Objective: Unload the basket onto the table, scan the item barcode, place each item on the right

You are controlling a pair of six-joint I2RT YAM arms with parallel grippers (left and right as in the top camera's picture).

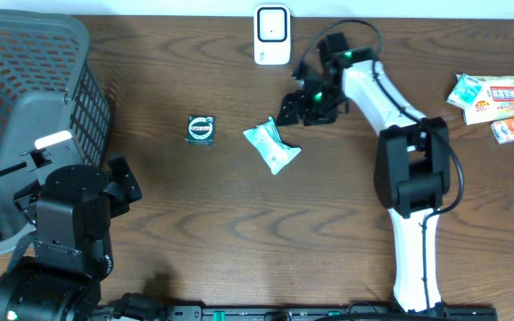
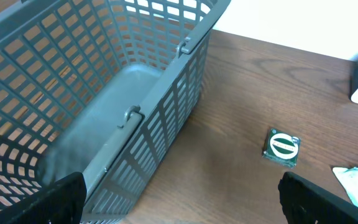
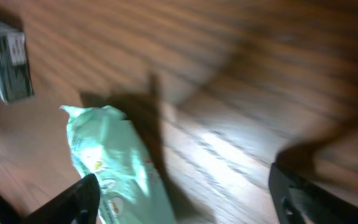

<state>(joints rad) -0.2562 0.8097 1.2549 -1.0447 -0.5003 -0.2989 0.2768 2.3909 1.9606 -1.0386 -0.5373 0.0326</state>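
Next, my right gripper grabs the mint-green packet (image 1: 272, 145) across its width, which leaves most of the packet uncovered for the barcode scan.
A mint-green packet (image 1: 272, 145) lies flat on the wooden table, just left of and below my right gripper (image 1: 298, 105). In the right wrist view the packet (image 3: 114, 163) rests beside the left finger (image 3: 79, 200), and the right gripper (image 3: 185, 193) is open with part of the packet between its fingers. A white barcode scanner (image 1: 272, 34) stands at the table's far edge, up and left of that gripper. My left gripper (image 1: 121, 181) is open at the lower left, next to the basket; nothing is between its fingers (image 2: 319, 200).
A grey mesh basket (image 1: 25, 107) fills the left side of the table (image 2: 135, 93). A small dark green box (image 1: 202, 129) sits left of the packet (image 2: 283, 148) (image 3: 8, 59). Several snack packets (image 1: 498, 94) and a small orange pack (image 1: 512, 130) lie at the far right.
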